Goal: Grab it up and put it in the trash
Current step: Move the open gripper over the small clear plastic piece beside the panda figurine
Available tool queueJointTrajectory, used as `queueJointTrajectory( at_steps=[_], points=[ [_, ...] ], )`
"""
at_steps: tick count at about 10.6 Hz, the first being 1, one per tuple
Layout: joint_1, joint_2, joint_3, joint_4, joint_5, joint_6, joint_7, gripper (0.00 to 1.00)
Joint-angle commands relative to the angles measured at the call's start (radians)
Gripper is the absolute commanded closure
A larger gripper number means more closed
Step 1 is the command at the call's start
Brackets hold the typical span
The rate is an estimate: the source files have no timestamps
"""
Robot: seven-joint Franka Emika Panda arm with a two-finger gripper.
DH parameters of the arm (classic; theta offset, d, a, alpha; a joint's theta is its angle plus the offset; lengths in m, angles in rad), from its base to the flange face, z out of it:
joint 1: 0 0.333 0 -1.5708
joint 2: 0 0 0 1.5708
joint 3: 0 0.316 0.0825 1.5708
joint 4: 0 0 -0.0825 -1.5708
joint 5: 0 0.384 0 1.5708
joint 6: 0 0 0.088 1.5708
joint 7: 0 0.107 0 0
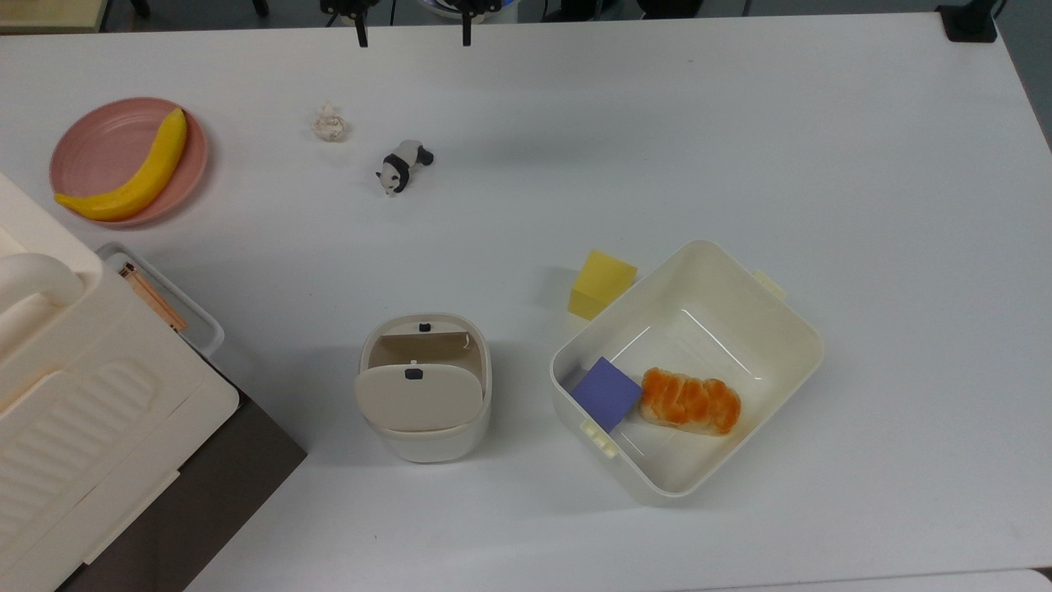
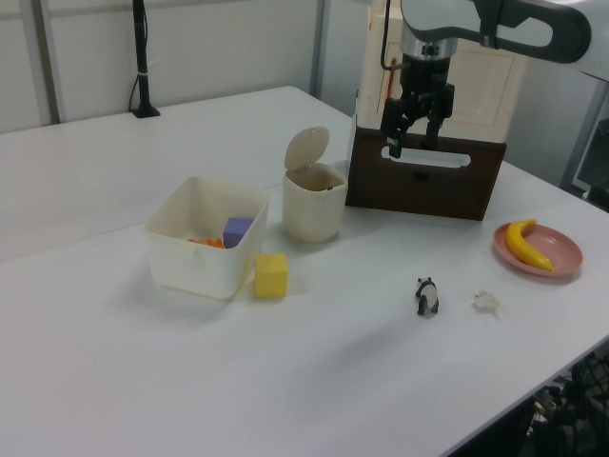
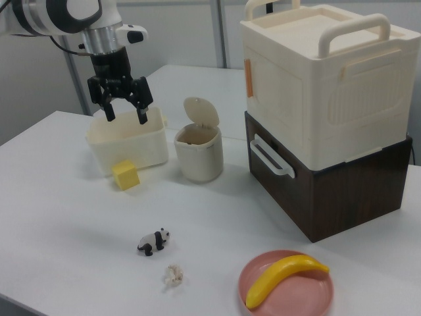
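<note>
My gripper picks up the off-white paper wad by its crumpled body (image 2: 486, 301) next, to put the litter in the trash bin (image 2: 314, 195).
The crumpled off-white paper wad (image 1: 329, 123) (image 2: 486, 302) (image 3: 174, 276) lies alone on the white table, a short way from a panda toy (image 1: 403, 164). The cream trash bin (image 1: 425, 386) (image 2: 314, 195) (image 3: 198, 151) stands mid-table with its flap lid tipped up, showing the opening. My gripper (image 1: 413, 37) (image 2: 415, 143) (image 3: 125, 113) hangs high above the table, open, with nothing between its fingers. In the top view its fingers point in from the upper edge, just beyond the wad.
A cream tub (image 1: 789, 321) holding a bread roll and a purple block sits beside the bin, with a yellow block (image 1: 602, 284) against it. A pink plate (image 1: 90, 148) carries a banana. A large cream box on a dark crate (image 1: 82, 411) fills the top view's lower left.
</note>
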Motion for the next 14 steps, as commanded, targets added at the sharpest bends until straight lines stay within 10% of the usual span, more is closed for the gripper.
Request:
queueJointTrajectory(
  at_steps=[1,14],
  points=[
    [0.006,-0.027,-0.013,-0.024,0.034,-0.012,0.013,0.0],
    [-0.187,-0.022,-0.015,-0.052,0.028,-0.028,-0.277,0.0]
  ],
)
